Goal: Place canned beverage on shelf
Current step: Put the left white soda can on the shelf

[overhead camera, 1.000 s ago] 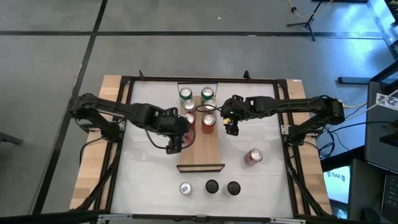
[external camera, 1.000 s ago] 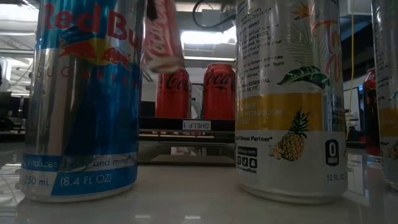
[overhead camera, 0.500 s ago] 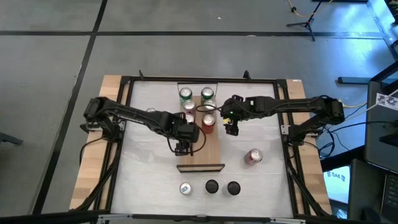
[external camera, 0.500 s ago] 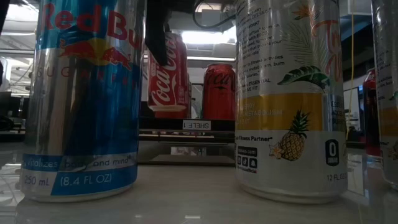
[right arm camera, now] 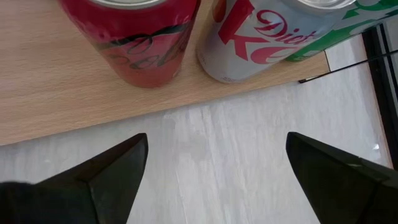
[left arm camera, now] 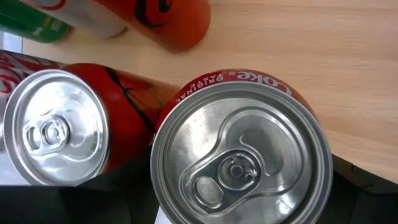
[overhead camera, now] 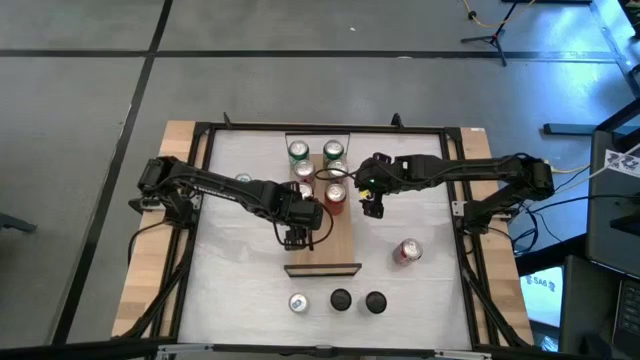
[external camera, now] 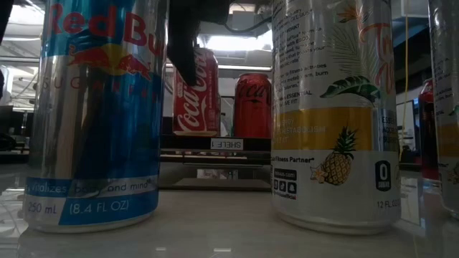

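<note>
The red Coke can (left arm camera: 242, 155) is upright and low on the shelf (left arm camera: 286, 50), next to another red can. I will open my left gripper, and the Coke can would stay standing.
The shelf (overhead camera: 340, 245) is a light-wood plank in the middle of the white table. Several cans stand on its far half, among them two green ones (overhead camera: 333, 151) and a red one (overhead camera: 335, 197). My left gripper (overhead camera: 300, 218) is over the shelf's left side, shut on a red Coca-Cola can (external camera: 197, 93), which also shows from above in the left wrist view (left arm camera: 239, 162). Another red can (left arm camera: 53, 130) stands close beside it. My right gripper (right arm camera: 217, 180) is open and empty over the white tabletop, just right of the shelf (right arm camera: 74, 93). My left gripper pinches the Coca-Cola can between its two fingers (external camera: 183, 54) on opposite sides of the can's upper wall (left arm camera: 311, 124), just below the rim. The fingers come from above, pointing down. The can stands upright, its base (external camera: 195, 132) at shelf level; whether it rests there I cannot tell.
A red can (overhead camera: 407, 252) stands upright on the table right of the shelf. A Red Bull can (external camera: 93, 115), a pineapple-print can (external camera: 333, 115) and another dark-topped can (overhead camera: 375, 301) stand near the front edge. The shelf's near half is bare wood.
My left gripper has carried the Coca-Cola can toward the table's right, over the shelf, and down. The can was high and tilted; it has come upright and sunk to shelf level beside the other red cans. The gripper stays shut on it.
</note>
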### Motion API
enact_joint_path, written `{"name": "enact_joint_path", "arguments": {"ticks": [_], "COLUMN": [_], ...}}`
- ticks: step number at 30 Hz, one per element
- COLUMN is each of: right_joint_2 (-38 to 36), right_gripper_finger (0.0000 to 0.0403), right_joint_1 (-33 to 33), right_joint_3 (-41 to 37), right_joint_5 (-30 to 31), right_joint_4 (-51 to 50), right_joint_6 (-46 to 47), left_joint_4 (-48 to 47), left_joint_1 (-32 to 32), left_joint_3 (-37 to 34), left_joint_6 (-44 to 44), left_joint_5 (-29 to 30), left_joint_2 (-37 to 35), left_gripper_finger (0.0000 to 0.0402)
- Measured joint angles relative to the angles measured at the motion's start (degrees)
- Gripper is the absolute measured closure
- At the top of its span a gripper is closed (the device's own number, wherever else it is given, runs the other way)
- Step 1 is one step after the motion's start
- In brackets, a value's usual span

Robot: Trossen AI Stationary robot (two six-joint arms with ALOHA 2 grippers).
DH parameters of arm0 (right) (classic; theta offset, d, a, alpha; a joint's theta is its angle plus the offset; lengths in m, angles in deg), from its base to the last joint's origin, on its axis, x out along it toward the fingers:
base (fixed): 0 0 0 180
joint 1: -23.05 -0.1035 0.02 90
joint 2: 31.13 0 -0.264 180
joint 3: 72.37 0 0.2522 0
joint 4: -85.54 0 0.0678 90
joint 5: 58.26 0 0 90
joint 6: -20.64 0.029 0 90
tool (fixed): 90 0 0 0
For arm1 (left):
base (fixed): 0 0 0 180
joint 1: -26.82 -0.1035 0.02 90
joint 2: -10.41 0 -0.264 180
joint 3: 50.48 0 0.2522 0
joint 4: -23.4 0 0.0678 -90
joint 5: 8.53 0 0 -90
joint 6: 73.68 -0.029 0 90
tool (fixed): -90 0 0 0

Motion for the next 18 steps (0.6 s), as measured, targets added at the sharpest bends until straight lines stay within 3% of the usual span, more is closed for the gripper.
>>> {"name": "enact_joint_path", "arguments": {"ticks": [18], "right_joint_2": [0.0], "right_gripper_finger": [0.0024], "right_joint_1": [0.0], "right_joint_3": [0.0], "right_joint_5": [0.0], "right_joint_4": [-0.1], "right_joint_6": [0.0], "left_joint_4": [-0.2], "left_joint_1": [0.1], "left_joint_3": [0.0], "left_joint_6": [-0.1], "left_joint_5": [-1.7], "left_joint_2": [0.0], "left_gripper_finger": [0.0103]}}
